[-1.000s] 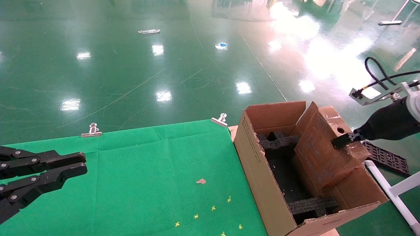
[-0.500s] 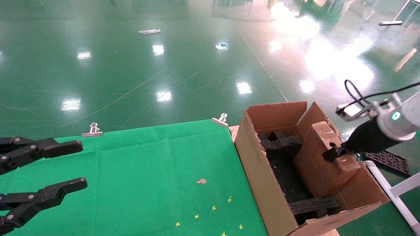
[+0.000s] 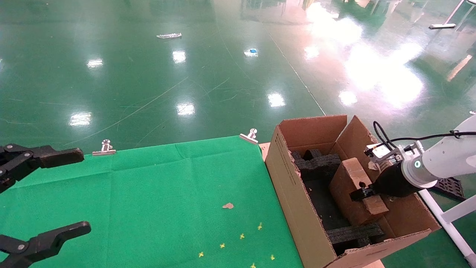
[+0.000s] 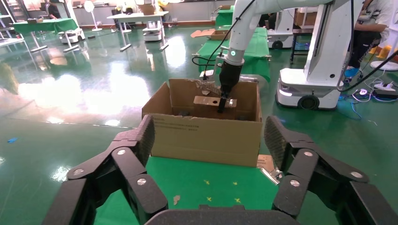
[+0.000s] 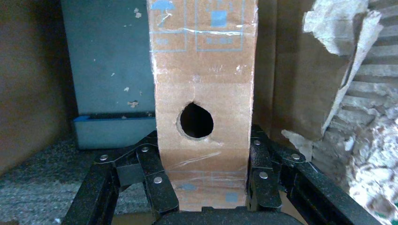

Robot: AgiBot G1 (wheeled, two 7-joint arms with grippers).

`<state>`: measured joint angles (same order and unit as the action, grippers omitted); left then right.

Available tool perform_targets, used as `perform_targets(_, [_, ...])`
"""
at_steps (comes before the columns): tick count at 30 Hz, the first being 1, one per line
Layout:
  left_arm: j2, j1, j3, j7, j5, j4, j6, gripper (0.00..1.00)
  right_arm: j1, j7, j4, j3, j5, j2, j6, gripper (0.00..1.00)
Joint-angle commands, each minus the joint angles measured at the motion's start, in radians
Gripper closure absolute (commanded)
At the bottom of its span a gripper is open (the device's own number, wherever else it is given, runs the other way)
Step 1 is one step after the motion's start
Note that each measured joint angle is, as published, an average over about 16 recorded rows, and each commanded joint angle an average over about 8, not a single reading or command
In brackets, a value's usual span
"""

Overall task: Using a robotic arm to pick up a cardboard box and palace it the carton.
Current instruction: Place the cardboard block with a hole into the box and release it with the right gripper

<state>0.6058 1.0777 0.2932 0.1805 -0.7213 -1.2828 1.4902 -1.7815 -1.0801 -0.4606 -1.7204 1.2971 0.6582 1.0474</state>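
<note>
The cardboard box [image 3: 344,210] is inside the carton, above the space between the foam blocks, so my right gripper should release the box next.
The robotic arm on the right [image 3: 442,160] reaches down into the large brown carton [image 3: 288,175]. Its gripper [image 3: 360,193] is shut on the small narrow cardboard box [image 3: 344,184], which is held tilted inside the carton above the space between black foam blocks [image 3: 316,160]. In the right wrist view the fingers [image 5: 157,173] clamp both sides of the box [image 5: 204,84] just below its round hole. My left gripper [image 3: 80,190] is open and empty over the green cloth at the left. The left wrist view shows the carton [image 4: 187,140], the box [image 4: 206,101] and the right arm [image 4: 234,47] beyond its own gripper [image 4: 209,136].
The green cloth table [image 3: 167,193] has binder clips [image 3: 106,147] at its far edge and a small scrap [image 3: 228,205]. The carton's right flap has a torn edge [image 5: 356,70]. A black crate [image 3: 438,182] and white pipe frame [image 3: 446,219] lie right of the carton.
The right arm has lowered the small box further down into the carton. The left gripper has opened from nearly shut to wide.
</note>
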Motion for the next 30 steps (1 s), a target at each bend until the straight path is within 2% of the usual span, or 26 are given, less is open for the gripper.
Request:
perform_targets(1, [0.000, 0.000, 0.000, 0.000, 0.000, 0.000, 0.000, 0.00, 0.019, 0.017, 0.011, 0.008, -0.016, 0.002, -0.018, 0.55])
perform_targets(5, [0.000, 0.000, 0.000, 0.000, 0.000, 0.000, 0.000, 0.00, 0.016, 0.043, 0.028, 0.011, -0.017, 0.002, -0.022, 0.05])
perform_targets(6, [0.000, 0.000, 0.000, 0.000, 0.000, 0.000, 0.000, 0.00, 0.015, 0.045, 0.033, 0.011, -0.016, 0.003, -0.020, 0.00])
perform_targets(30, [-0.001, 0.000, 0.002, -0.001, 0.001, 0.000, -0.001, 0.00, -0.018, 0.067, 0.092, -0.004, 0.010, 0.040, 0.040, 0.00])
